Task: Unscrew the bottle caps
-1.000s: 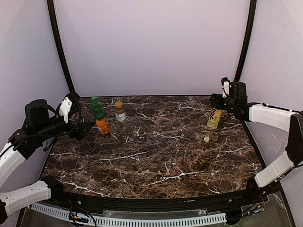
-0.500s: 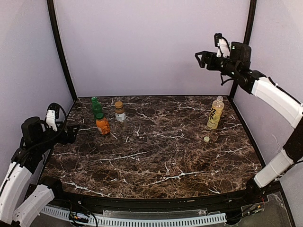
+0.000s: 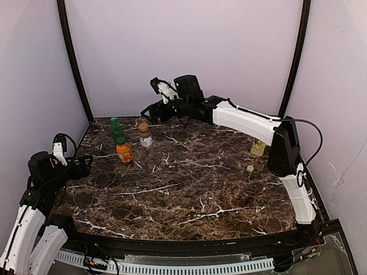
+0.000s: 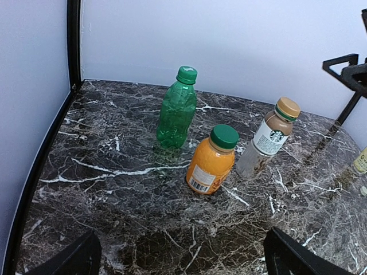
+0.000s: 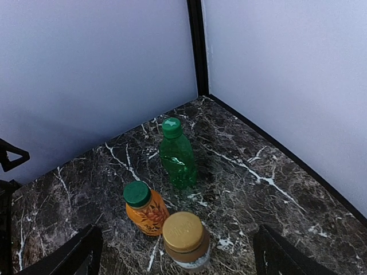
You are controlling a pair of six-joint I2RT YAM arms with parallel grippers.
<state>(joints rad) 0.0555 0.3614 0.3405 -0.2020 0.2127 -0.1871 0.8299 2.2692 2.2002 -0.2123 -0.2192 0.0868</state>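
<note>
The brown bottle should be held in my right gripper by its capped top, so its body stays free for my left gripper.
Three capped bottles stand at the back left: a slim green bottle, an orange juice bottle with a green cap, and a clear bottle with a white label and a golden-brown cap. The yellow tea bottle stands uncapped at the right, partly behind my right arm. Its cream-white cap lies on the table beside it. My right gripper hovers open above the clear bottle. My left gripper is open, well short of the orange bottle.
The dark marble table is bounded by lilac walls and black corner posts. My right arm stretches across the back of the table from the right side. The three bottles stand close together.
My right gripper left the yellow tea bottle, rose, and swung across the back to above the clear bottle, opening wider. My left arm drew back toward the near left edge.
</note>
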